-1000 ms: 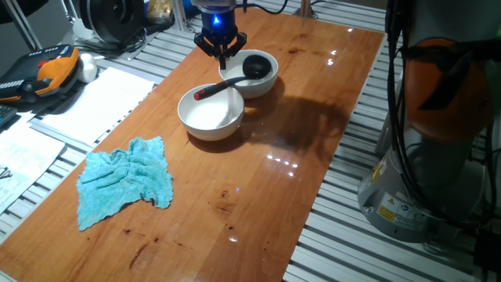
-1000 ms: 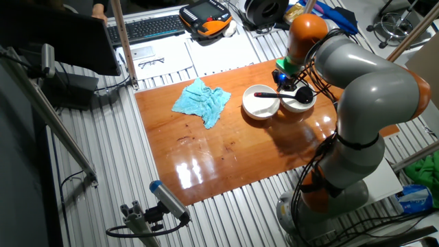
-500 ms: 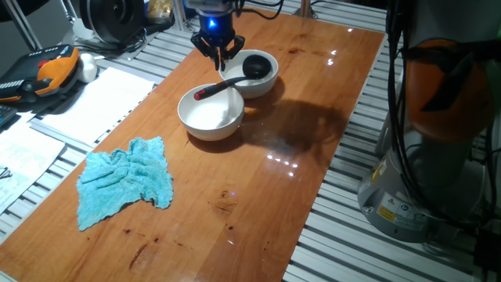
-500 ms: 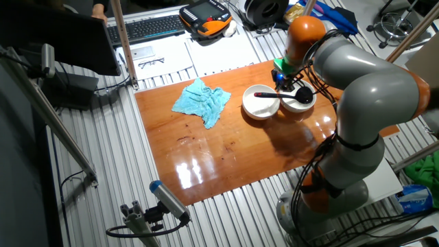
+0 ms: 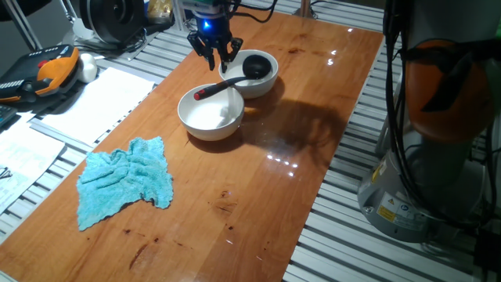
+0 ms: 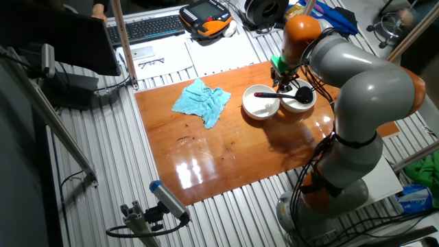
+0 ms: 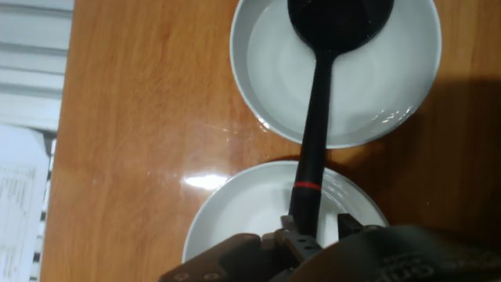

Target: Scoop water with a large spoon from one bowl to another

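The ladle's scoop sits wet in the water of the far bowl, so my gripper will grab the ladle by its handle end next.
The black ladle lies across two white bowls on the wooden table. Its scoop rests in the far bowl, where a faint water line shows. Its handle reaches over the near bowl, with the red mark above that bowl. My gripper hangs open and empty above the middle of the handle, near where the two bowls meet. In the hand view my fingers stand either side of the handle, not touching it. The ladle also shows in the other fixed view.
A crumpled blue cloth lies on the table nearer the front left. Papers and an orange-black handset sit off the table's left edge. My arm's base stands at the right.
My gripper has moved a little left and down. The ladle and both bowls have not moved.
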Available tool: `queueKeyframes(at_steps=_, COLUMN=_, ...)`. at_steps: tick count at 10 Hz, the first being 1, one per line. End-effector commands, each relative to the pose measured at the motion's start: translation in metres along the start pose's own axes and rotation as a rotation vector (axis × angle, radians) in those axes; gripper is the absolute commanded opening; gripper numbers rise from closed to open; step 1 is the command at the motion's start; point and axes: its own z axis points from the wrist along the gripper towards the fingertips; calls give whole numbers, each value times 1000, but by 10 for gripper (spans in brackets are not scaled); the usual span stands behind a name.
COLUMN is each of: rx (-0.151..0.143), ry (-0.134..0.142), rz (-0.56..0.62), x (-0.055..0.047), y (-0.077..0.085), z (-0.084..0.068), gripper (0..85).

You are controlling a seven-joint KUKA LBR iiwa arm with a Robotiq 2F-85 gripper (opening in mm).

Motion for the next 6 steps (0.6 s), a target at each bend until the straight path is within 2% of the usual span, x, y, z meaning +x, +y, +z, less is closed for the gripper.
queueKeyframes(at_steps=1, rx=4, ry=-3, rz=9, x=-1, y=-1, z=1, gripper=340)
queueKeyframes(at_steps=6, rx=17, ry=-32, rz=4, x=-1, y=0, z=1, gripper=340)
